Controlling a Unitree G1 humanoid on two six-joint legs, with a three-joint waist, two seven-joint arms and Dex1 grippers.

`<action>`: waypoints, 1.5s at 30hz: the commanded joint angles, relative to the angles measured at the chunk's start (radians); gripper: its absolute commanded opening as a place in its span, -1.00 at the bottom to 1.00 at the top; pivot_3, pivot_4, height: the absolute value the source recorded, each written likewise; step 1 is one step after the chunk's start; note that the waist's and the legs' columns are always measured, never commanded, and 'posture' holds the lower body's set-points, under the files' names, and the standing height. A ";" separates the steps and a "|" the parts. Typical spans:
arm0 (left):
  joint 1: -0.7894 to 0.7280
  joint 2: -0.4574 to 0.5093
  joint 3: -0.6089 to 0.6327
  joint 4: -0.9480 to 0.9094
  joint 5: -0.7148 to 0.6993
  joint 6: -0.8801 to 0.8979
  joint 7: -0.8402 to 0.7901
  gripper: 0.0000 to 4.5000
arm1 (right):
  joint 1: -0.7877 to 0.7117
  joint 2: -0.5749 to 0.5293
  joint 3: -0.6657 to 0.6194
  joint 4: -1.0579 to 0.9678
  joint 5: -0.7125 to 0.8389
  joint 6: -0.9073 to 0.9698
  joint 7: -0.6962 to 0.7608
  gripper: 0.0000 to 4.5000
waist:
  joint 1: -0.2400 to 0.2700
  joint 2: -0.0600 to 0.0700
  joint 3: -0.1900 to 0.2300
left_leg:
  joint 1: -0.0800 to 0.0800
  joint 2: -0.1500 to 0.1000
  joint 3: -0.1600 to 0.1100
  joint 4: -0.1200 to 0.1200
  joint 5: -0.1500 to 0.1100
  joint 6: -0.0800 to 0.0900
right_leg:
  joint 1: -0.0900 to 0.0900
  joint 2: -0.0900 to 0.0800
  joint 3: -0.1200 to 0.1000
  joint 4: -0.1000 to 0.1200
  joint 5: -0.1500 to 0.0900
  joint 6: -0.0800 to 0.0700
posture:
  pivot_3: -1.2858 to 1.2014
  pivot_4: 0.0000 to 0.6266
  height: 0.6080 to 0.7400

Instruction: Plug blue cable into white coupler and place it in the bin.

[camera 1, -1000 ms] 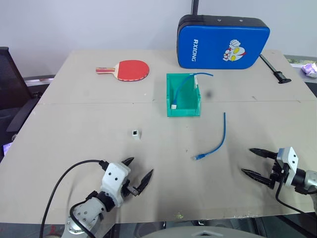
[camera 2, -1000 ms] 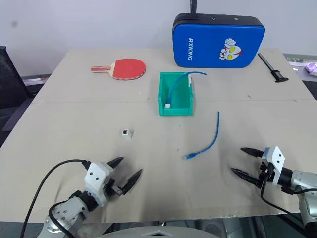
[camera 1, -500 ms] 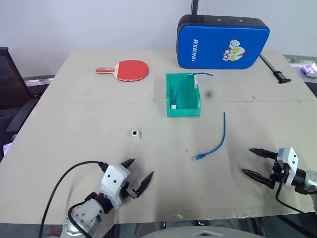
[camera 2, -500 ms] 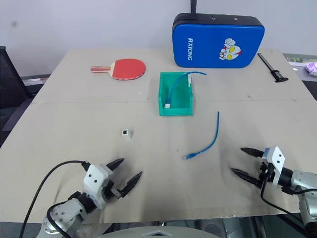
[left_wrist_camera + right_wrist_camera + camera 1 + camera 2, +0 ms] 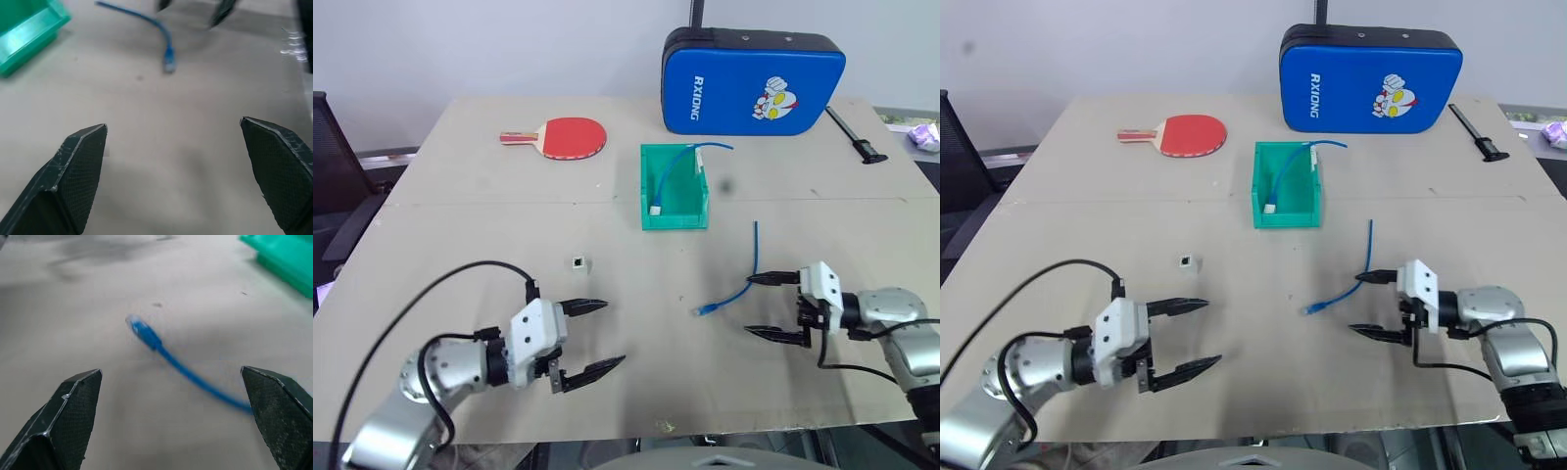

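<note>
The blue cable should be grabbed next by its stiff plug boot with my right gripper, because the cord behind the boot curves slack across the table.
The blue cable lies curved on the table right of centre, its clear plug pointing left. The white coupler sits alone left of centre. At the middle back stands the green bin, holding a second blue cable with a white end piece. My right gripper is open, pointing left, just right of the plug; the cable runs between its spread fingers without touching them. My left gripper is open and empty, pointing right, in front of the coupler. Its wrist view shows the plug ahead.
A red table tennis paddle lies at the back left. A blue pad stands against the wall behind the bin. A black tool lies at the far right. A black chair stands off the table's left side.
Both arms have swung inward. The right gripper has moved left up to the cable's plug end. The left gripper has lifted and turned to point right. Both stay open.
</note>
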State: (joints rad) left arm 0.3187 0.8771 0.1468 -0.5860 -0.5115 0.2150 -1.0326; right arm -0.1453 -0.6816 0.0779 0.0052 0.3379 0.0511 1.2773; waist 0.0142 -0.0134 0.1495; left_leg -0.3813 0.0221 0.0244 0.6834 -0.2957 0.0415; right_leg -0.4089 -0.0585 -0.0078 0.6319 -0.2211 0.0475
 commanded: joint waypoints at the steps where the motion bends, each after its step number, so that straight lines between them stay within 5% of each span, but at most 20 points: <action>1: -0.036 0.060 0.051 -0.031 -0.065 0.035 -0.073 0.98 | -0.050 -0.012 0.043 -0.046 -0.027 0.047 0.000 1.00 | -0.001 0.000 0.000 | -0.001 0.000 0.000 0.000 0.000 0.000 | 0.000 0.000 0.000 -0.001 0.000 0.000 | 0.03 -0.52 0.82; 5: -0.059 0.099 0.068 -0.022 -0.073 0.054 -0.119 0.98 | -0.104 -0.032 0.113 -0.026 -0.093 0.087 0.007 1.00 | -0.001 0.001 0.000 | -0.002 0.000 0.000 -0.001 0.000 0.000 | 0.000 0.000 0.000 -0.005 0.000 0.000 | 0.03 -0.52 0.82; 15: -0.068 0.079 0.070 0.008 -0.037 0.046 -0.118 1.00 | -0.160 -0.017 0.174 -0.053 -0.139 0.182 -0.014 -0.96 | -0.001 0.001 0.001 | -0.002 0.000 -0.001 -0.001 0.000 0.000 | 0.000 0.002 0.000 -0.005 0.000 0.000 | 0.03 -0.52 0.82; 24: -0.077 0.059 0.070 0.015 -0.026 0.050 -0.103 1.00 | -0.251 0.065 0.206 0.001 -0.167 0.168 -0.043 -0.96 | -0.003 0.001 0.001 | -0.001 0.001 -0.001 -0.001 0.000 0.000 | 0.000 0.004 0.001 -0.004 0.000 0.000 | 0.03 -0.52 0.82; 34: -0.089 0.030 0.056 0.028 -0.010 0.048 -0.077 1.00 | -0.469 0.179 0.249 0.312 -0.251 0.020 -0.043 -0.96 | -0.004 0.001 0.001 | -0.002 0.001 0.000 -0.001 0.000 -0.001 | 0.000 0.004 0.001 -0.005 0.000 0.000 | 0.03 -0.52 0.82; 38: -0.099 0.012 0.047 0.041 0.012 0.050 -0.044 1.00 | -0.512 0.179 0.242 0.385 -0.260 -0.035 -0.022 -0.43 | -0.002 0.001 0.002 | -0.002 0.001 0.000 -0.001 0.000 -0.001 | -0.001 0.004 0.001 -0.004 0.000 0.000 | 0.03 -0.52 0.82; 43: -0.180 -0.038 0.029 0.046 -0.038 0.149 0.040 1.00 | -0.434 0.122 0.173 0.233 -0.181 0.012 -0.010 0.69 | 0.002 0.002 0.002 | -0.003 0.001 -0.001 -0.001 0.000 -0.001 | 0.000 0.003 0.000 -0.005 0.001 0.000 | 0.03 -0.52 0.82; 45: -0.233 -0.048 0.011 0.062 -0.037 0.184 0.059 1.00 | -0.393 0.094 0.144 0.159 -0.148 0.059 -0.016 0.95 | 0.001 0.002 0.002 | -0.003 0.000 -0.002 -0.001 0.000 -0.001 | 0.000 0.002 -0.001 -0.004 0.003 0.004 | 0.03 -0.52 0.82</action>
State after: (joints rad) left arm 0.1164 0.8346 0.1653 -0.5227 -0.5271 0.3687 -0.9962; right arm -0.5523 -0.5626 0.2802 0.2532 0.1435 0.0764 1.2598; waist 0.0156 -0.0115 0.1514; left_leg -0.3845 0.0224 0.0224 0.6824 -0.2955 0.0407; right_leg -0.4093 -0.0562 -0.0086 0.6277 -0.2184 0.0515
